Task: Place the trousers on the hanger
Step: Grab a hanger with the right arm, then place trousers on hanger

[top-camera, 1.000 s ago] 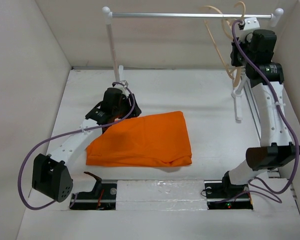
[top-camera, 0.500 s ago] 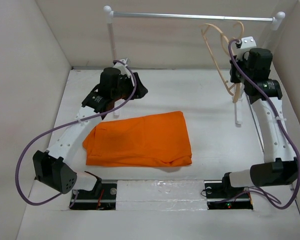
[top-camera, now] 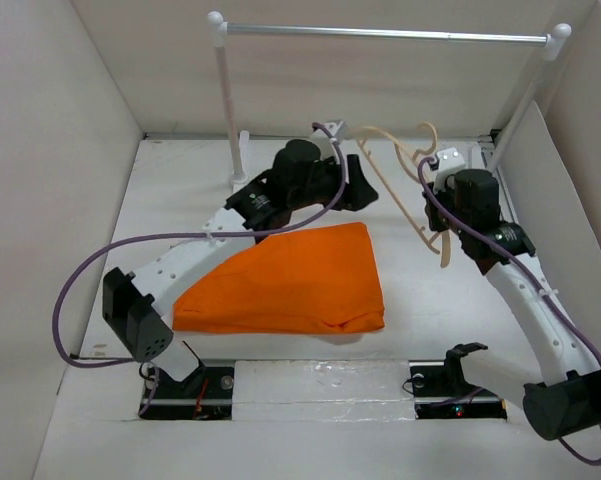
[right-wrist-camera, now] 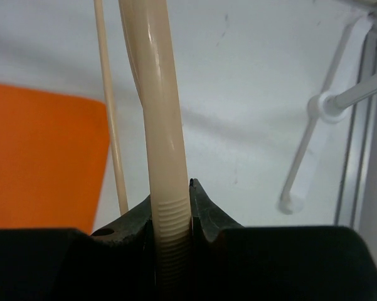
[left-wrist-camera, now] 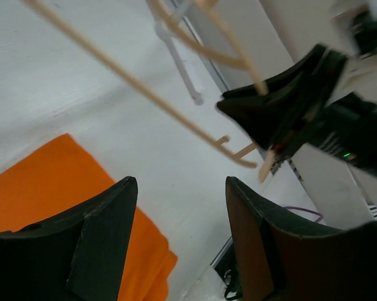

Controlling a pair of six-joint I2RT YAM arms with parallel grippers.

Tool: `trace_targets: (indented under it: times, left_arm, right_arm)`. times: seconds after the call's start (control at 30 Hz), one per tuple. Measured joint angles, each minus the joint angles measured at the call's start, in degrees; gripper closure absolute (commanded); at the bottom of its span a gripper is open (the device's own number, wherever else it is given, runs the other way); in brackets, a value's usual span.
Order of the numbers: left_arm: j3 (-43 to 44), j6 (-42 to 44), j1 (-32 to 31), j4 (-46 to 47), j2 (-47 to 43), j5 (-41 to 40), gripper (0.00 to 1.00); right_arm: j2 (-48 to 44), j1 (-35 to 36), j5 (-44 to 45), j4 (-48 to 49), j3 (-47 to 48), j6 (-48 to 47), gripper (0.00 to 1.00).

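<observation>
My left gripper is to grab the hanger's thick arm by the hook's base (left-wrist-camera: 221,56) next, and this leaves the thin bar (left-wrist-camera: 144,94) free for the trousers.
The orange trousers (top-camera: 280,280) lie folded flat on the table, also seen in the left wrist view (left-wrist-camera: 44,188) and the right wrist view (right-wrist-camera: 44,157). The pale beige hanger (top-camera: 392,190) hangs in the air off the rail, tilted, above the table behind the trousers' far right corner. My right gripper (top-camera: 442,192) is shut on one of its thick arms (right-wrist-camera: 163,125). My left gripper (top-camera: 355,190) is open and empty, just left of the hanger and above the trousers' far edge. The hanger's thin bar (left-wrist-camera: 144,94) crosses ahead of its jaws.
A silver rail (top-camera: 380,33) on white posts (top-camera: 225,100) spans the back of the table. The right post's foot (right-wrist-camera: 288,204) stands beside my right arm. White walls enclose the table at the left, back and right.
My right gripper has taken the hanger off the rail and brought it down and left, toward the table's middle. My left arm has swung right from the trousers' far left corner to beside the hanger.
</observation>
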Motion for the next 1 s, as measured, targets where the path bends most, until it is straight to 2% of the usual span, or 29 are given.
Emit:
trace_targets:
  times: [0.13,0.3,0.6,0.7,0.87,0.93,0.97,1.0]
  left_arm:
    - [0.98,-3.06,-5.60,4.72,4.31,-2.62,0.43]
    - [0.98,-7.19,-7.67,9.94,9.84,-5.22,0.43]
    - [2.40,-13.86,-7.67,13.22,19.87,-8.74,0.48]
    - [3.85,-15.30,-7.67,13.18,21.51,-9.49,0.52]
    - [4.94,-17.16,-8.07,13.09,21.94,-10.36,0.67]
    - [4.96,-17.79,-8.09,12.59,22.16,-10.88,0.85]
    - [4.87,-18.43,-8.07,12.31,22.34,-11.28,0.90]
    - [4.52,-21.00,-7.98,13.05,22.36,-11.26,1.00]
  right_arm:
    - [-3.32,2.56,0.33,0.37,-9.46,2.32,1.00]
    - [-3.69,7.08,1.77,0.31,-16.68,5.46,1.00]
    - [-5.57,14.47,5.14,1.07,-18.73,10.51,1.00]
    - [-5.22,16.13,6.58,1.20,-18.95,11.93,1.00]
    - [-3.72,20.33,12.46,2.95,-18.99,15.28,1.00]
    - [-2.91,22.08,15.34,3.06,-18.99,16.85,1.00]
    - [-2.56,23.04,16.92,2.97,-18.99,17.79,0.96]
    - [-2.21,24.09,18.27,3.02,-18.99,18.86,0.83]
